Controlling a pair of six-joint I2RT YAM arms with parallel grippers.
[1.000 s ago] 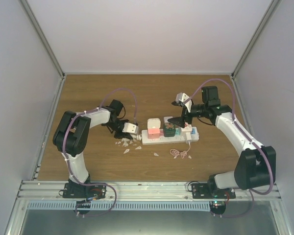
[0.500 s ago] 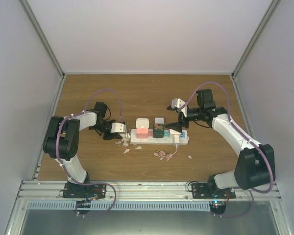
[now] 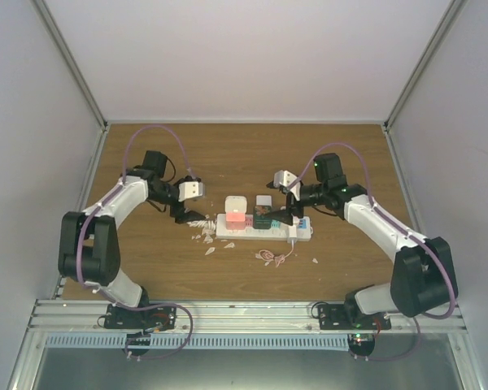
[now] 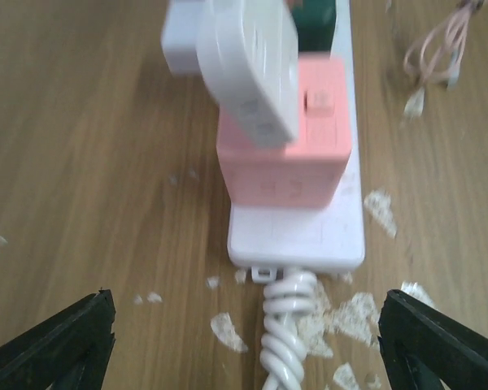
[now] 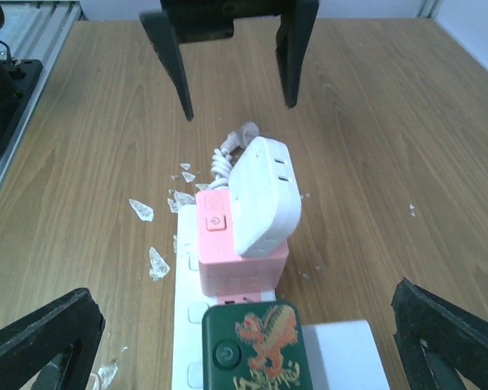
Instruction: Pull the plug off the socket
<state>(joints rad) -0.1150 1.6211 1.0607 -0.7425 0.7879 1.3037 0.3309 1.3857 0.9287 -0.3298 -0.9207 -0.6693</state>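
Observation:
The left gripper will pull the plug off, so it will reach the tilted white plug and grab its broad sides, leaving the pink cube free.
The socket, a long white power strip, lies on the wooden table mid-scene. A pink cube is plugged in near its left end. A white plug sits tilted on top of that cube. My left gripper is open just off the strip's left end, its fingers on either side of the coiled white cord without touching it. My right gripper is open over the strip's middle. It stands wide above a dark green cube and a white block.
White flakes are scattered on the wood by the strip's left end. A small pinkish cable lies in front of the strip. Grey walls enclose the table on three sides, and a metal rail runs along the near edge.
The strip was dragged left with my left gripper shut at its cord end. That gripper has now opened, let go and drawn back left. My right gripper followed leftward over the strip.

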